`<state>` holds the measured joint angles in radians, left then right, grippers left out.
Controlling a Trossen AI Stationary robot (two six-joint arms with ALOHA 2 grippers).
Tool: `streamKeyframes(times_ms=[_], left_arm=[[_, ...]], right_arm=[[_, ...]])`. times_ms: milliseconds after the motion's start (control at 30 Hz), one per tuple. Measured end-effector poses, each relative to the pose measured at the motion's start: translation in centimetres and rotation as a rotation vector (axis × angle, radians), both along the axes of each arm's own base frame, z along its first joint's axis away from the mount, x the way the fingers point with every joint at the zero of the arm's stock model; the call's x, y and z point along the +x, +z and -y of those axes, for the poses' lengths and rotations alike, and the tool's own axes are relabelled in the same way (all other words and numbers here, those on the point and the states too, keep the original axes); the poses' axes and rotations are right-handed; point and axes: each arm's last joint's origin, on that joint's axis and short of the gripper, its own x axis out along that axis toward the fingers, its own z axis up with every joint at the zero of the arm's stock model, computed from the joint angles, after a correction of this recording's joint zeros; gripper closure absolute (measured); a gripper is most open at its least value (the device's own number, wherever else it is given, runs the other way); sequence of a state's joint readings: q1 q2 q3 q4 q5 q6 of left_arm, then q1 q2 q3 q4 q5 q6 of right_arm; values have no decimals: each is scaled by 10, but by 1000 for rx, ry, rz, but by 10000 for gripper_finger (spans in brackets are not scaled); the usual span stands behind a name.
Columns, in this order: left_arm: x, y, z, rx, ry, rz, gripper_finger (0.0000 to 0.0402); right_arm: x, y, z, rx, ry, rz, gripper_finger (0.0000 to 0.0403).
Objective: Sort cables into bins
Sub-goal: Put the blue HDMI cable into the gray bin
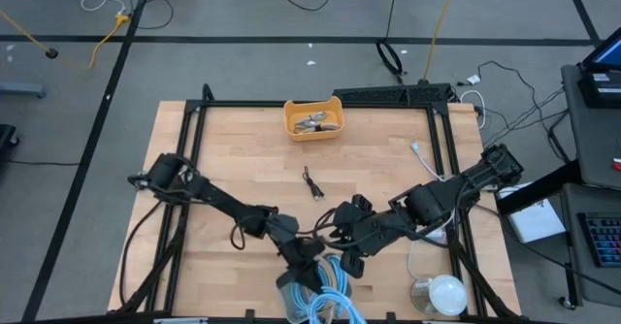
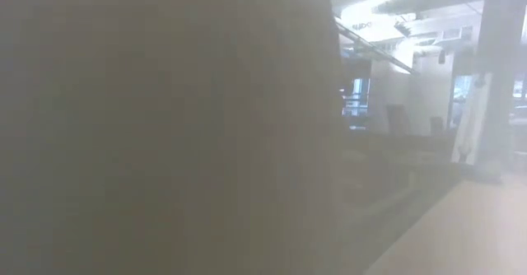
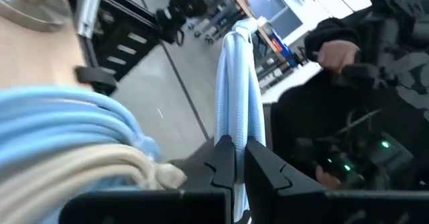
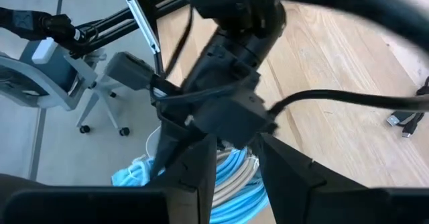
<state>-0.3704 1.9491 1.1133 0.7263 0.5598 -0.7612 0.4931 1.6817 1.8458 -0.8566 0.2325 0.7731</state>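
The light-blue coil's looped end (image 1: 359,318) sticks out past the pale grey bin's rim (image 1: 349,297), so the coil should be lowered about 6 cm before my left gripper releases it.
Several coiled light-blue cables (image 1: 335,303) and a beige one (image 3: 87,170) lie in the pale grey bin (image 1: 288,303) at the table's near edge. My left gripper (image 1: 303,269) is over this bin, shut on one light-blue coil (image 3: 238,83). My right gripper (image 1: 342,251) is just to its right, open and empty; in the right wrist view (image 4: 238,174) its fingers stand either side of my left arm's wrist. The orange-yellow bin (image 1: 313,118) at the far middle holds a few short cables. A short black cable (image 1: 312,183) lies on the table's middle. The low view is blocked. My left gripper pinches a light-blue coil, several strands together (image 3: 238,153), between its two fingers (image 3: 224,163). The fingers lie along the coil, which reaches out well past the fingertips to its looped end (image 3: 242,29). The gripper hides how the coil's other end sits.
A round white dome (image 1: 446,293) stands at the near right, and a loose white cord (image 1: 422,159) lies at the right. Black frame rails (image 1: 194,140) border the table. A person in dark clothes (image 3: 362,83) is beyond the near edge.
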Motion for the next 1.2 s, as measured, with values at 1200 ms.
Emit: streamKeyframes(times_ms=[1200], left_arm=[[-51, -3, -28, 194, 118, -234, 390]], right_arm=[[-7, -1, -10, 30, -5, -22, 301]])
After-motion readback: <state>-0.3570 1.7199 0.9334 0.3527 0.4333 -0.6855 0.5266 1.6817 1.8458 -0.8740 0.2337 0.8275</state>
